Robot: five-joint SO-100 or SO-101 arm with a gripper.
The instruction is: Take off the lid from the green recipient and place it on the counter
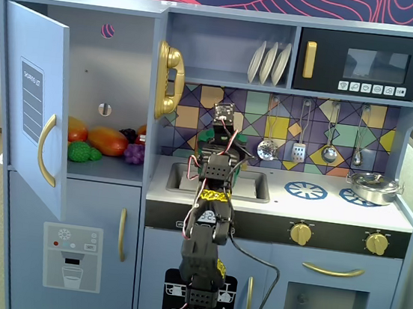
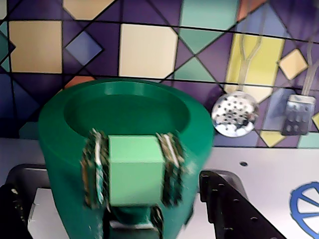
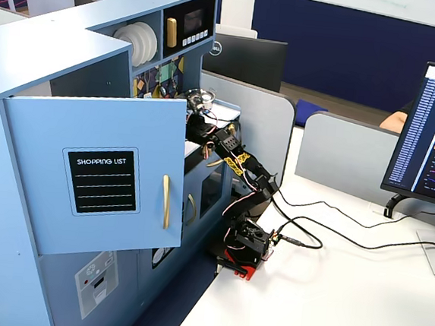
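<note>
I need to grab the lid's light-green tab next with my gripper, to take the lid off the green recipient (image 2: 65,149) and put it on the counter.
In the wrist view the green recipient (image 2: 65,149) stands upright in the sink against the tiled back wall. The dark-green lid (image 2: 127,112) sits recessed in its top. The lid's lighter-green tab (image 2: 135,167) sticks out at the near rim, between two fuzzy strips. My gripper (image 2: 117,179) is open around the lid's tab, with one black finger on each side of it. In a fixed view my gripper (image 1: 222,137) reaches over the sink (image 1: 251,186), and the arm hides most of the recipient.
A silver pot (image 1: 372,188) sits on the right burner, with a free blue burner circle (image 1: 305,190) to its left. Utensils hang on the back wall, a skimmer (image 2: 234,113) nearest. The fridge door (image 1: 35,103) stands open at the left. A yellow phone (image 1: 169,80) hangs nearby.
</note>
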